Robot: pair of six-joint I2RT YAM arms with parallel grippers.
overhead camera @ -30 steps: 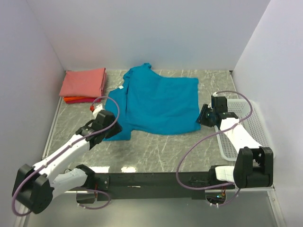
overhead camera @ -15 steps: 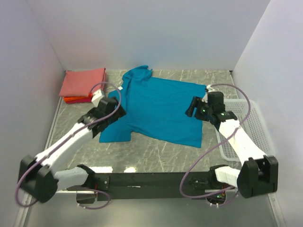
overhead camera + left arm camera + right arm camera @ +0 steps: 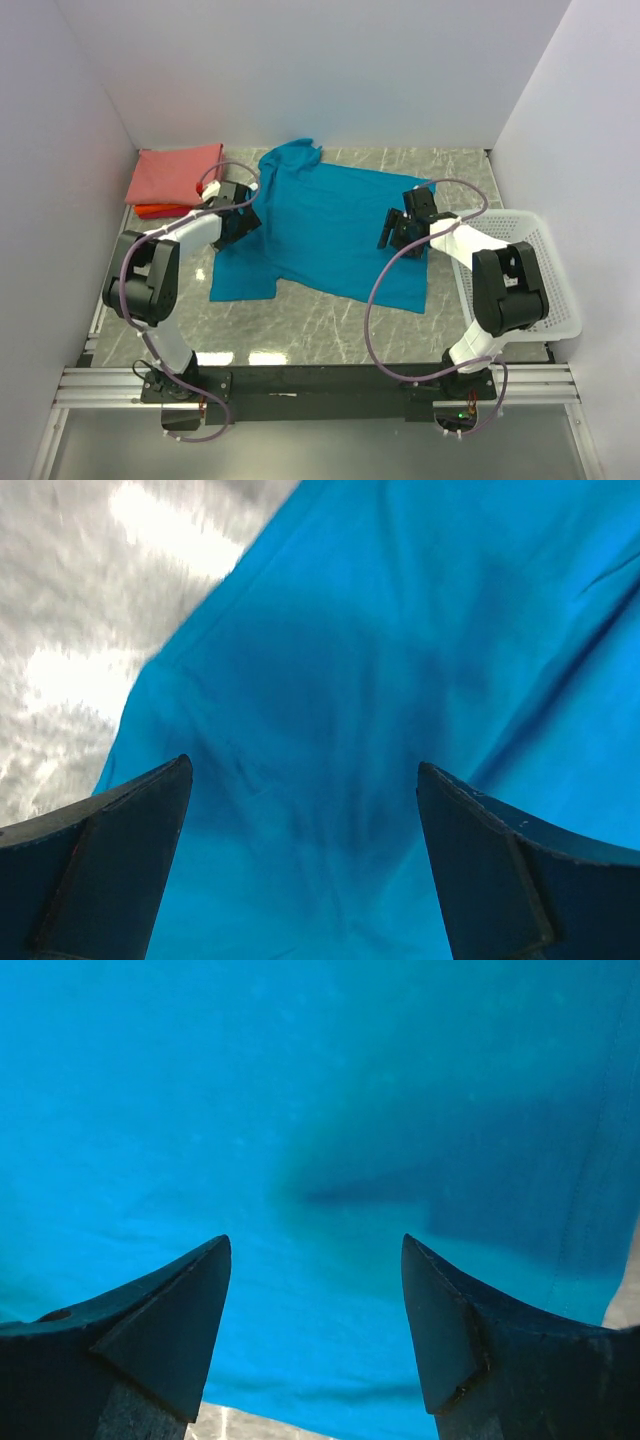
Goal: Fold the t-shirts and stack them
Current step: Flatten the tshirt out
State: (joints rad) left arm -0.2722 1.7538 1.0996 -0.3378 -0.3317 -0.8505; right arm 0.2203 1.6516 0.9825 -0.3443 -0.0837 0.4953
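My left gripper grabs the teal-blue t-shirt [image 3: 330, 225] by its near-side sleeve [image 3: 240, 277] next. This pulls the sleeve straight and folds that side of the t-shirt over its body.
A teal-blue t-shirt [image 3: 330, 225] lies spread on the grey marble table [image 3: 330, 325], collar toward the left. My left gripper [image 3: 238, 218] hovers over the shirt's left sleeve area, open, with only cloth [image 3: 330, 680] below its jaws [image 3: 303, 770]. My right gripper [image 3: 398, 232] is over the shirt's right side, also open above cloth [image 3: 300, 1110], holding nothing [image 3: 315, 1242]. A folded salmon-pink t-shirt [image 3: 178, 174] rests on a folded orange-red t-shirt [image 3: 160, 211] at the back left.
A white plastic mesh basket [image 3: 535, 270] stands along the right edge beside the right arm. White walls close in the back and both sides. Purple cables loop over both arms. The black base rail [image 3: 320, 380] runs along the near edge.
Both grippers opened and let go of the teal shirt, which now lies flatter and wider. The left gripper moved toward the back, the right one leftward over the shirt; both arms folded back.
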